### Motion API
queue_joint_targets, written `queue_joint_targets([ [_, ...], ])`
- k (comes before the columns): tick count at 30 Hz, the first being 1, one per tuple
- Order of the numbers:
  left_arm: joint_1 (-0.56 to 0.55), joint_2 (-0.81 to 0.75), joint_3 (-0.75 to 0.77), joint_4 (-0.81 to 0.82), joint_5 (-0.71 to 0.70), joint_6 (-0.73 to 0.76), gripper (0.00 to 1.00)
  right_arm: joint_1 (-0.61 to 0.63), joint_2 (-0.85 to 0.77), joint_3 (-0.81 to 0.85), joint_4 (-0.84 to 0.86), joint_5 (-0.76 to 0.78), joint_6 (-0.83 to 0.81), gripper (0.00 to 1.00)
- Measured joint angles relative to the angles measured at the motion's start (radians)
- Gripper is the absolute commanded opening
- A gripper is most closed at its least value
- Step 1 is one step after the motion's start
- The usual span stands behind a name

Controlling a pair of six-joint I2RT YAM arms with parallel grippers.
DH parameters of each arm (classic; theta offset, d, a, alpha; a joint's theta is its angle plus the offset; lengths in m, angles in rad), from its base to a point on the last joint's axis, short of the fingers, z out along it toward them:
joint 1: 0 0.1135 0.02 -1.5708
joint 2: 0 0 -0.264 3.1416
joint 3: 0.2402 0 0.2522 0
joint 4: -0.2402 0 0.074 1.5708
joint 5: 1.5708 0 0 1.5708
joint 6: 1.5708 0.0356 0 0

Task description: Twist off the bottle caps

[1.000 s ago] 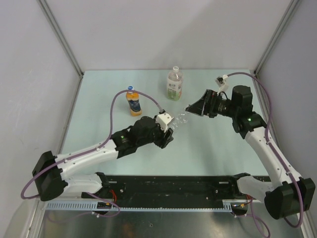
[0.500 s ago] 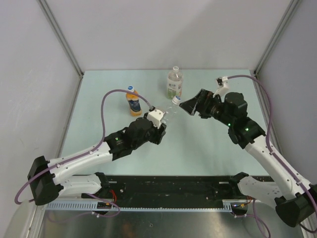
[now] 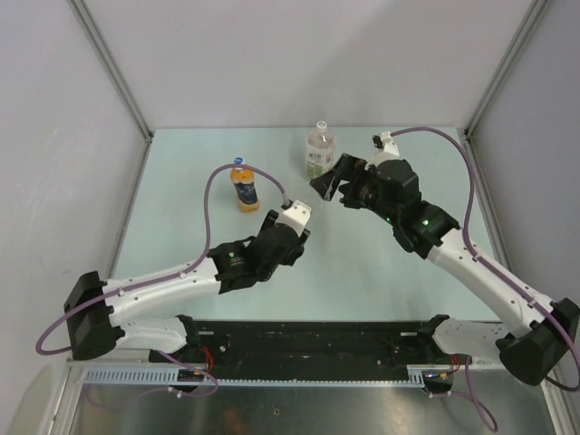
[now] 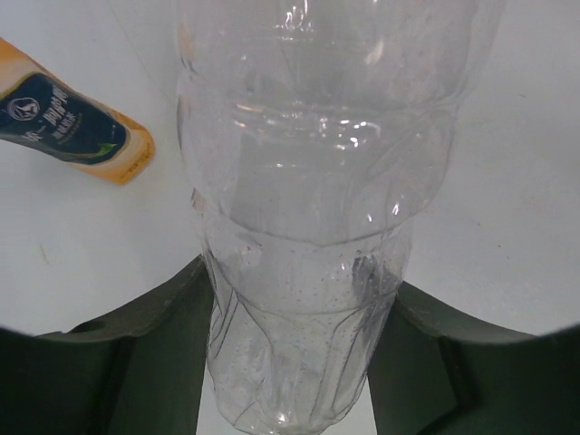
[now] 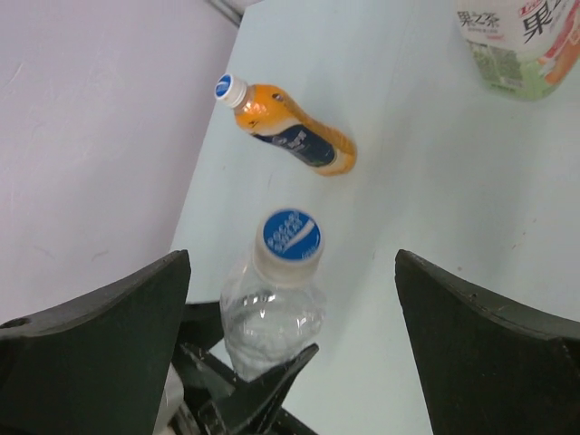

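My right gripper grabs the blue-topped bottle cap (image 5: 289,245) by its opposite sides next, in line with the bottle, to twist and unscrew it.
My left gripper (image 4: 299,362) is shut on the lower body of a clear empty bottle (image 4: 308,208), held up off the table. Its bottle cap (image 5: 290,237), whitish with a blue top, is on the neck and sits between the wide-open jaws of my right gripper (image 5: 292,258), touching neither finger. From above, the right gripper (image 3: 328,178) hides that cap, just beyond the left gripper (image 3: 304,213). An orange drink bottle (image 3: 243,188) stands with a blue-and-white cap (image 3: 239,162). A green-labelled bottle (image 3: 319,154) stands behind with a whitish cap (image 3: 320,127).
The pale green table (image 3: 390,272) is walled at the back and both sides. The orange bottle (image 5: 294,136) is left of the held bottle, and the green-labelled bottle (image 5: 517,45) is close behind my right gripper. Purple cables loop over both arms.
My right gripper opened wide and swung left and back until its jaws straddled the cap. My left arm tilted the clear bottle up and shifted slightly left, still gripping it.
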Motion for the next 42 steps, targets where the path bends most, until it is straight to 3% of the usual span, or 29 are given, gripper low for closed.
queue_joint_targets([
  [5,-0.042,0.063,0.069,-0.051,-0.117,-0.024,0.0,-0.003,0.071,0.04,0.003,0.027,0.007,0.86],
  [14,-0.062,0.106,0.109,-0.099,-0.21,-0.048,0.0,-0.012,0.126,0.062,0.023,0.03,0.032,0.5],
  [19,-0.064,0.115,0.112,-0.108,-0.217,-0.048,0.0,-0.009,0.127,0.067,0.046,0.03,0.04,0.41],
  [25,-0.064,0.122,0.112,-0.119,-0.239,-0.064,0.0,-0.007,0.153,0.073,0.06,0.029,0.043,0.05],
  [29,-0.064,0.129,0.112,-0.123,-0.248,-0.068,0.0,-0.007,0.159,0.074,0.065,0.022,0.044,0.0],
  [42,-0.048,0.128,0.112,-0.116,-0.185,-0.064,0.0,-0.035,0.161,0.074,0.069,-0.061,-0.036,0.0],
])
